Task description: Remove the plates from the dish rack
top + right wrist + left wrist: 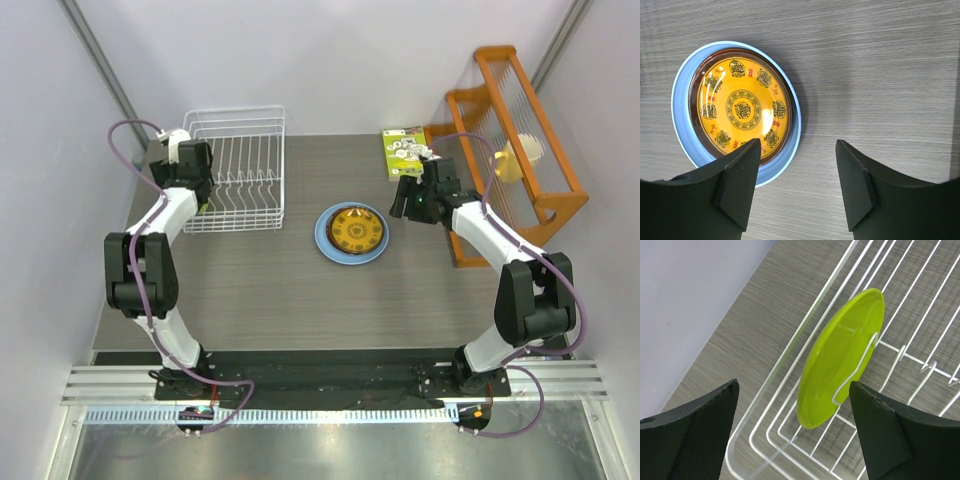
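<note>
The lime green plate (840,360) comes next: my left gripper will grab it by its near rim (809,419), leaving its far rim free for my right gripper to grab.
A lime green plate (840,360) stands on edge between the prongs at the left end of the white wire dish rack (245,165). My left gripper (793,390) hangs open over it, its fingers on either side and clear of the rim. From above, that gripper (200,195) hides the green plate. A yellow patterned plate with a dark rim (742,102) lies on the light blue plate (682,130) at mid-table (351,233). My right gripper (796,150) is open and empty, just right of that stack (404,207).
An orange wooden shelf rack (530,120) stands at the back right with a pale cup (522,153) on it. A green printed box (404,150) lies beside it. The wall runs close along the left of the dish rack (809,317).
</note>
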Motion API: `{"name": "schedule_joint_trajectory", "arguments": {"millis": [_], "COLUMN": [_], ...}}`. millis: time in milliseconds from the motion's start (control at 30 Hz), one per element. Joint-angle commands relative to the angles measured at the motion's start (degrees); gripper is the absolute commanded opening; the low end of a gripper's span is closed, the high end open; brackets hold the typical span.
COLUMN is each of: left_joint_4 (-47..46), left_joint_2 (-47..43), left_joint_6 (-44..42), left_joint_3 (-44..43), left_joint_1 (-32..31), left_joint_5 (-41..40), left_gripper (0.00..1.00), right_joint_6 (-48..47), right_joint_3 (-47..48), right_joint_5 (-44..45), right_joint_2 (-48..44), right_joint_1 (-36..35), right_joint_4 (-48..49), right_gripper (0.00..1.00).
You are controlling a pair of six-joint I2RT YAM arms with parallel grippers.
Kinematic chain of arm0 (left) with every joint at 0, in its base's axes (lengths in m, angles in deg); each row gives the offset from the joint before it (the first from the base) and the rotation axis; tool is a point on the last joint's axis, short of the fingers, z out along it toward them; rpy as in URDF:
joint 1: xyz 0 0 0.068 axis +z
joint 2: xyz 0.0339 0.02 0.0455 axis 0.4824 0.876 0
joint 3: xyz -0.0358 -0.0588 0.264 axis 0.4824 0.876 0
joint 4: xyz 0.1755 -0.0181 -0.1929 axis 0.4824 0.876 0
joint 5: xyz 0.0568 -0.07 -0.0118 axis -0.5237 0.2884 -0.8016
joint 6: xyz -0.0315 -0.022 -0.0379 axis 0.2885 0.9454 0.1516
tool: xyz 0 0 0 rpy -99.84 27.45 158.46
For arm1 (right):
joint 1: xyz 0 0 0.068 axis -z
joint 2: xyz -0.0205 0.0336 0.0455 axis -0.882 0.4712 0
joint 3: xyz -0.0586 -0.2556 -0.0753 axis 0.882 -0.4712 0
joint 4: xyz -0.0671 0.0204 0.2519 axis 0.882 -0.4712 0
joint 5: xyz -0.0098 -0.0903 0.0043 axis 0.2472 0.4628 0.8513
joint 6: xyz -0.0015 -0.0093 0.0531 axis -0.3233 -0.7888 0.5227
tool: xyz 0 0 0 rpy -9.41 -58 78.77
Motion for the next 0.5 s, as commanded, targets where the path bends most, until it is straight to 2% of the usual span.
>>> {"name": "schedule_joint_trajectory", "arguments": {"millis": [0, 100, 133, 267, 300, 367, 400, 467], "left_joint_4": [-2.6, -2.5, -2.5, -2.3, -2.2, -2.0, -2.0, -2.2], "left_joint_2": [2.5, 4.2, 4.4, 4.7, 4.7, 4.3, 4.1, 3.4], "left_joint_6": [1.5, 1.6, 1.6, 1.8, 1.8, 2.1, 2.1, 2.0], "left_joint_3": [-3.5, -4.2, -4.3, -4.3, -4.3, -4.2, -3.8, -2.7], "left_joint_1": [1.3, 1.6, 1.6, 1.6, 1.6, 1.6, 1.6, 1.6], "left_joint_5": [3.3, 3.8, 3.9, 3.9, 3.8, 2.7, 2.4, 2.0], "left_gripper": [0.88, 0.82, 0.75, 0.59, 0.50, 0.42, 0.30, 0.24], "right_joint_6": [-0.9, -0.9, -0.8, -0.8, -0.8, -0.8, -0.7, -0.7], "right_joint_3": [0.7, 0.3, 0.0, -0.8, -0.9, -1.4, -1.6, -2.0], "right_joint_5": [0.3, 0.3, 0.3, 0.6, 0.6, 0.6, 0.6, 0.6], "right_joint_2": [0.5, -0.1, -0.3, -1.0, -1.2, -1.4, -1.6, -1.8], "right_joint_1": [-0.1, -0.2, -0.1, -0.1, -0.2, -0.2, -0.2, -0.1], "right_joint_4": [0.2, 0.2, 0.2, 0.2, 0.3, 0.3, 0.3, 0.2], "right_gripper": [0.66, 0.64, 0.63, 0.59, 0.58, 0.56, 0.56, 0.55]}}
